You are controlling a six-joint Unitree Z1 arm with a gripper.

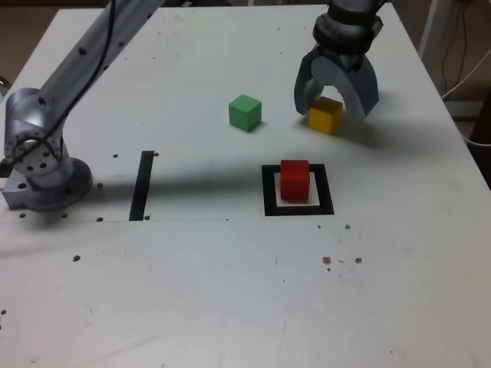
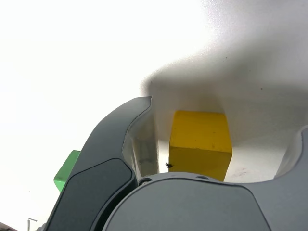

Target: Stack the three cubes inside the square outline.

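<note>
I should close my gripper on the yellow cube (image 1: 326, 115) now, because my fingers are down on both sides of the cube.
The red cube (image 1: 294, 180) sits inside the black square outline (image 1: 299, 207) near the table's middle. The green cube (image 1: 245, 112) rests on the table further back, to the exterior view's left of the gripper. My gripper (image 1: 334, 107) hangs open over the yellow cube (image 1: 326, 115), its two grey fingers straddling it without touching. In the wrist view the yellow cube (image 2: 200, 143) lies between the jaws with gaps on both sides, and a corner of the green cube (image 2: 66, 171) peeks out beside one finger (image 2: 118, 144).
A narrow black strip (image 1: 143, 185) is marked on the table at the exterior view's left, near the arm's base (image 1: 42, 172). Cables hang past the table's right edge (image 1: 468, 138).
</note>
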